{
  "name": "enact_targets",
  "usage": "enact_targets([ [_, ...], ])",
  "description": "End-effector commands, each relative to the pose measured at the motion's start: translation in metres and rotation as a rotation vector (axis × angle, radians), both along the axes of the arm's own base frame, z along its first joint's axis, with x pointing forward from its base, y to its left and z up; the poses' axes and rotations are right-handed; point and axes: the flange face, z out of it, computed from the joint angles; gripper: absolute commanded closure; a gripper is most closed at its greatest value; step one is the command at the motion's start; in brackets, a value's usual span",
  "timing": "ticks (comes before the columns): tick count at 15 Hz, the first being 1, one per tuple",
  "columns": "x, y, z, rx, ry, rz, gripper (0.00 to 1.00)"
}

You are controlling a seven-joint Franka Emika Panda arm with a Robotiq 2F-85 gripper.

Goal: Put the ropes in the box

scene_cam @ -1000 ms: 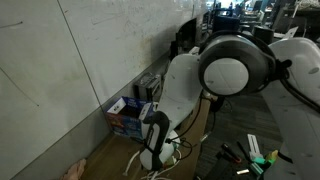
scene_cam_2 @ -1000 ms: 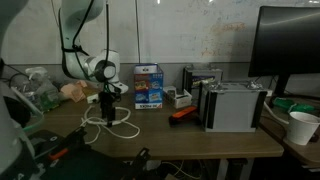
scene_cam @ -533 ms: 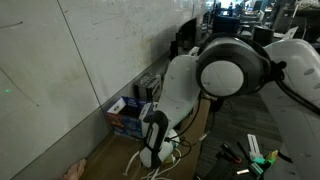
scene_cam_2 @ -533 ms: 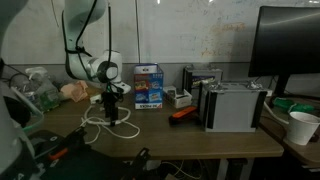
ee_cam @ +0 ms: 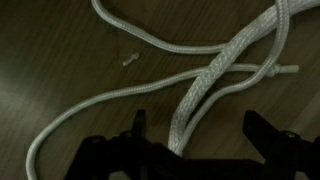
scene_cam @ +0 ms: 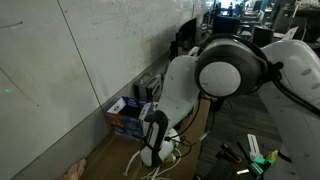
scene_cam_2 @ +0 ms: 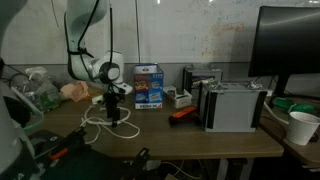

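The doubled piece of rope runs down between my fingers, and they reach down beside its sides, so my fingers would hold the piece of rope if I closed now.
The ropes are white cord in loose loops on the dark wooden table, in both exterior views (scene_cam_2: pixel 112 124) (scene_cam: pixel 172 150). In the wrist view a thick doubled strand of the ropes (ee_cam: pixel 215 75) runs down between my fingertips, with thinner strands crossing above. My gripper (ee_cam: pixel 195 128) is open, low over the ropes, fingers either side of the doubled strand. It also shows in both exterior views (scene_cam_2: pixel 112 113) (scene_cam: pixel 153 150). The box (scene_cam_2: pixel 149 87), blue with white and red patches, stands behind the ropes by the wall (scene_cam: pixel 126 118).
Grey-black boxy devices (scene_cam_2: pixel 232 105) and a smaller rack (scene_cam_2: pixel 200 85) stand on the table. An orange tool (scene_cam_2: pixel 182 114), a white cup (scene_cam_2: pixel 302 127), a monitor (scene_cam_2: pixel 292 50) and a crumpled bag (scene_cam_2: pixel 73 92) are around. A small scrap (ee_cam: pixel 129 58) lies on the table.
The arm has shifted slightly toward the box between the earlier frames and now; the gripper stays low over the ropes. The ropes have not visibly moved.
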Motion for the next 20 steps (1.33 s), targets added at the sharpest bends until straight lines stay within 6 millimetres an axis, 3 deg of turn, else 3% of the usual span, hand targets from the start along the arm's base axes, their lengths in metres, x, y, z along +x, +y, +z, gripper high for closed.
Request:
enact_targets([
  [1,0.008,-0.001,-0.002,0.009,-0.021,-0.021,0.00],
  [2,0.008,-0.001,-0.001,0.009,-0.039,-0.016,0.25],
  [4,0.008,-0.002,-0.001,0.008,-0.043,-0.012,0.32],
  [12,0.013,-0.009,0.001,0.003,-0.035,-0.018,0.92],
  [15,0.022,-0.020,0.021,-0.011,-0.037,-0.004,0.97],
  [17,0.034,-0.034,0.041,-0.018,-0.048,-0.008,0.93],
  [20,0.050,-0.052,0.099,-0.030,-0.096,-0.023,0.93],
])
